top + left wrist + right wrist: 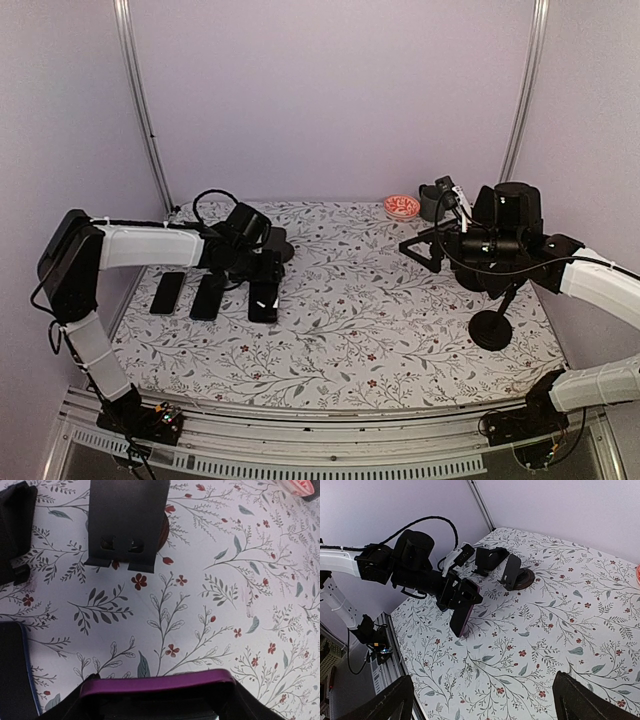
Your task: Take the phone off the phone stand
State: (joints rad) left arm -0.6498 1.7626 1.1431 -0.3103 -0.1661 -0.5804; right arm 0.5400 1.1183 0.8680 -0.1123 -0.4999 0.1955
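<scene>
The phone stands steeply above the tablecloth and would drop if I opened now, so my left gripper should first lower the phone about 7 cm and move about 3 cm outward, then let go of it.
My left gripper (258,272) is shut on a dark phone with a purple case (264,300). It holds the phone tilted, lower end close to the tablecloth, just in front of the empty black phone stand (277,245). In the left wrist view the purple edge of the phone (155,684) lies between my fingers and the stand (127,525) is at the top. The right wrist view shows the left gripper (457,592), the phone (463,615) and the stand (512,572). My right gripper (418,250) is open and empty, raised over the right half of the table.
Two dark phones (167,292) (208,296) lie flat left of the held phone. A second stand with a round base (490,328) is at the right. A red bowl (402,206) and a grey cup (435,202) are at the back.
</scene>
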